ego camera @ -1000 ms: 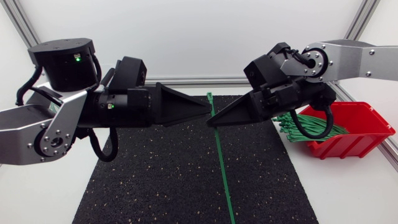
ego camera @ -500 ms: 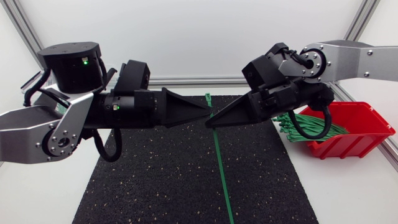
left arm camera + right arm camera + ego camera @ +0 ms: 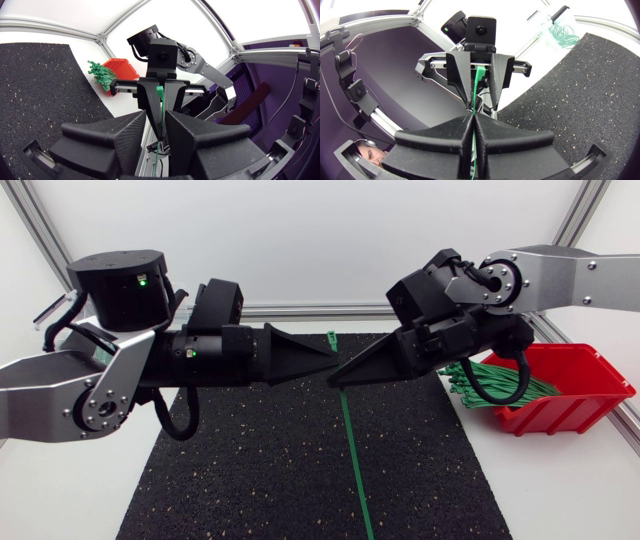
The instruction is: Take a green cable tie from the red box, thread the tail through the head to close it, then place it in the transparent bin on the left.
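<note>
My left gripper grabs the green cable tie by its strap beside the head next, which leaves the tie's head free for the tail.
A long green cable tie hangs over the black mat, its head sticking up above the two gripper tips. My right gripper is shut on the tie just below the head; the right wrist view shows the strap running out of its closed fingers. My left gripper faces it tip to tip. In the left wrist view its fingers stand slightly apart, with the strap in the narrow gap. The red box holds a bundle of green ties. The transparent bin holds looped ties.
The black mat covers the table's middle under both grippers. The red box stands at the right edge of the mat, under my right arm. White table surface surrounds the mat.
My left gripper's fingers have narrowed around the strap. Both gripper tips and the tie's head have shifted slightly to the left. The right gripper has kept its hold.
</note>
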### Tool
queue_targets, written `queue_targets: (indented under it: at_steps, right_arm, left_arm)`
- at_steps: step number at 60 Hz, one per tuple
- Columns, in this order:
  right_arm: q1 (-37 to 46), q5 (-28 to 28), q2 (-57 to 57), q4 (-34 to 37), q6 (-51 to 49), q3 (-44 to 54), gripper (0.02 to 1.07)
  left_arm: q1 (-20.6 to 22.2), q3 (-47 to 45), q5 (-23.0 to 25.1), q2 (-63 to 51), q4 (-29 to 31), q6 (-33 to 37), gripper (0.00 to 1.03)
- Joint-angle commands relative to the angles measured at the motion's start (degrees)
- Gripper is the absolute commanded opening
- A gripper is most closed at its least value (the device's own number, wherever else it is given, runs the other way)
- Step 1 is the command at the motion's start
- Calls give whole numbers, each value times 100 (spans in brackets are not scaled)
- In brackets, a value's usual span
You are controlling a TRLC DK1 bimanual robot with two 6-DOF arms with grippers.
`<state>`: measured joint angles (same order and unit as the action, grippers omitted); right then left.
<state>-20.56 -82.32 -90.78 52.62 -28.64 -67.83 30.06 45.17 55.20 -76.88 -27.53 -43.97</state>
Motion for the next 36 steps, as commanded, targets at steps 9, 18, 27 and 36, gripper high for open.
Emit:
queue_targets:
  at_steps: [9, 18, 27, 36]
  right_arm:
    - [-71, -56, -133, 3, 87, 33, 8]
    - [-71, -56, -133, 3, 87, 33, 8]
    - [-63, -56, -133, 3, 87, 25, 8]
    - [-63, -56, -115, -6, 87, 33, 8]
  left_arm:
    - [35, 194, -9, -81, -121, -191, 27]
    - [26, 177, -18, -81, -130, -200, 18]
    - [26, 177, -27, -81, -130, -227, 8]
    - [26, 177, -53, -81, -121, -244, 6]
